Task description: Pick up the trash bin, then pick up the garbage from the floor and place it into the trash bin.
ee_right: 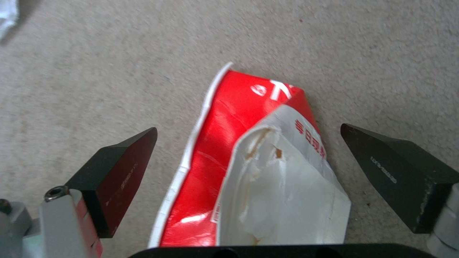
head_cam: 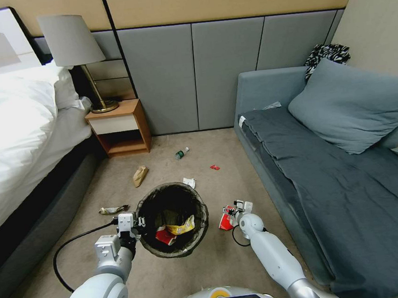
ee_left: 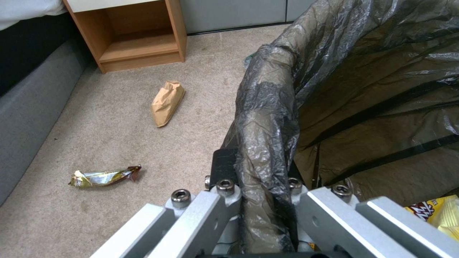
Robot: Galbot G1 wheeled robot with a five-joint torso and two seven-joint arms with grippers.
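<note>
My right gripper is to pick up the red-and-white wrapper next by its white folded edge, since that edge stands up while the red panel beside it lies flat.
The trash bin, lined with a dark bag, is in front of me; my left gripper is shut on its left rim, bag plastic pinched between the fingers. Yellow and red wrappers lie inside. To the bin's right, my right gripper is low over a red-and-white wrapper on the carpet, open, one finger on each side. More garbage lies beyond: a gold wrapper, a tan paper scrap, a white wad, a small red wrapper, a green-labelled bottle.
A bed runs along the left and a grey sofa along the right, leaving a carpet strip between. A wooden nightstand with a lamp stands against the padded wall. A black cable trails from my left arm.
</note>
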